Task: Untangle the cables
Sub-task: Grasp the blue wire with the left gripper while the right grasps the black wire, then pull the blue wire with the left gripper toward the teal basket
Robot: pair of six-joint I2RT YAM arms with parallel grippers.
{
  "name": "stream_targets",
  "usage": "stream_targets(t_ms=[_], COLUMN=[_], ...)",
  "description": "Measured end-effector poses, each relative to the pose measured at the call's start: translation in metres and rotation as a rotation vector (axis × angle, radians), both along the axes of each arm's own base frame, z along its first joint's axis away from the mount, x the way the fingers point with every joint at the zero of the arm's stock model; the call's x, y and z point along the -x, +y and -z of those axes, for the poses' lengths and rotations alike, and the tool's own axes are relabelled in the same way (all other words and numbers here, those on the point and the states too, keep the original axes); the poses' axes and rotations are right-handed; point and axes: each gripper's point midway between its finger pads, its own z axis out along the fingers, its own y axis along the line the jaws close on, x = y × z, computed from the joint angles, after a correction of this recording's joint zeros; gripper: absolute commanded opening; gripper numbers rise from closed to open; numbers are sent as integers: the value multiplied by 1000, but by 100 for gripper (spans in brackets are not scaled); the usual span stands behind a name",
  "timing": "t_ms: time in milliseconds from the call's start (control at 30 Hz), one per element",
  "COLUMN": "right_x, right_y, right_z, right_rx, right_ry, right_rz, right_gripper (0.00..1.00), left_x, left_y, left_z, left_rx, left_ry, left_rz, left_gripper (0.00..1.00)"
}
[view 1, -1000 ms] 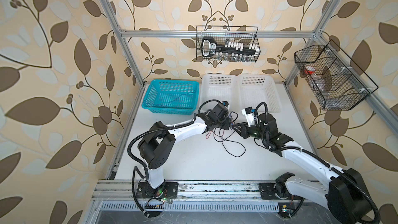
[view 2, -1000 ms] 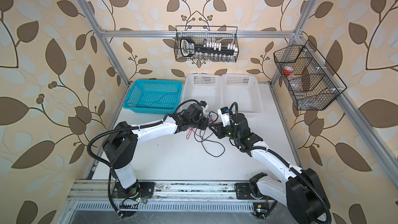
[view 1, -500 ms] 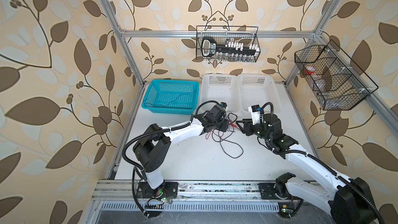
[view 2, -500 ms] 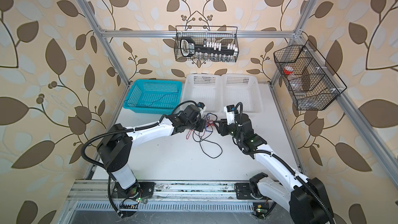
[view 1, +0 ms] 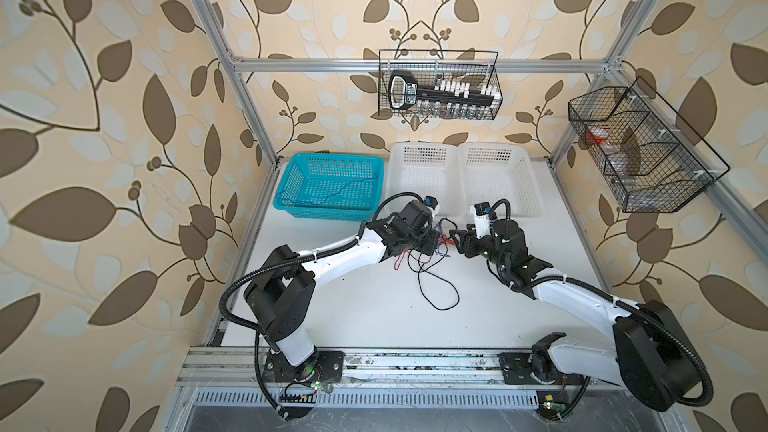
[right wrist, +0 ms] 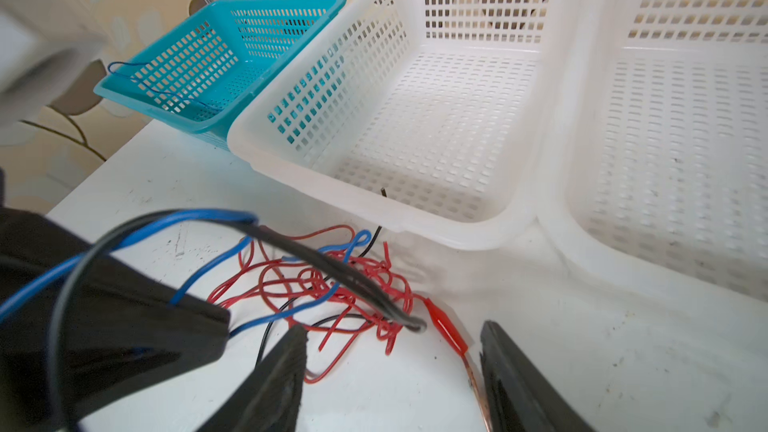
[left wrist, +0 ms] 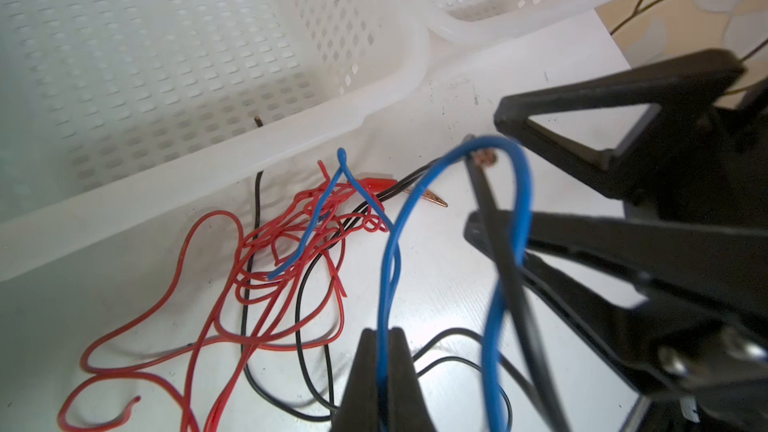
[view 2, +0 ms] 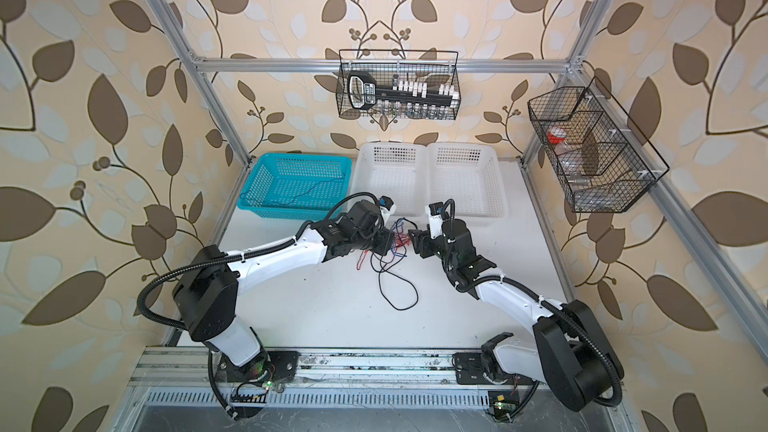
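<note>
I need to grip the black cable just behind its loose end with my right gripper next. That will free it from the blue cable.
The cables [view 1: 432, 253] [view 2: 386, 257] are thin red, blue and black wires in a knot on the white table, between my two grippers. A black loop [view 1: 440, 297] trails toward the front. My left gripper [left wrist: 384, 338] [view 1: 432, 243] is shut on a blue cable [left wrist: 392, 243], which arches up from the knot. My right gripper [right wrist: 394, 328] [view 1: 457, 238] stands open just right of the knot, holding nothing. A red clip [right wrist: 446, 326] lies on the table between its fingers, and a black sleeved cable end [right wrist: 353, 284] hangs just ahead of them.
A teal basket [view 1: 291, 184] at the back left holds one thin blue wire [view 1: 332, 197]. Two white baskets [view 1: 422, 149] [view 1: 496, 149] stand behind the knot, the nearer rim close to it. Black wire baskets hang on the back wall [view 1: 438, 91] and right wall [view 1: 640, 151].
My right gripper's jaws have opened wide beside the knot. My left gripper has stayed shut on the blue cable and shifted slightly.
</note>
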Motion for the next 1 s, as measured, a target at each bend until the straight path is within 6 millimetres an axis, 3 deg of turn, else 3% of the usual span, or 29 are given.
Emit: stream_targets(t_ms=[167, 400, 667, 1000], right_x=[-5, -12, -17, -14], right_y=[8, 10, 5, -12], right_z=[2, -5, -11, -18], right_rx=[8, 13, 21, 32], right_ry=[-28, -65, -96, -130], right_rz=[-22, -24, 19, 98], right_gripper=[51, 23, 0, 0], left_x=[3, 3, 4, -1], left_y=[1, 1, 10, 24], left_z=[-3, -3, -6, -16], left_rx=[3, -4, -15, -42], left_ry=[-4, -14, -33, -89], left_rz=[12, 22, 2, -52], left_gripper=[0, 0, 0, 0])
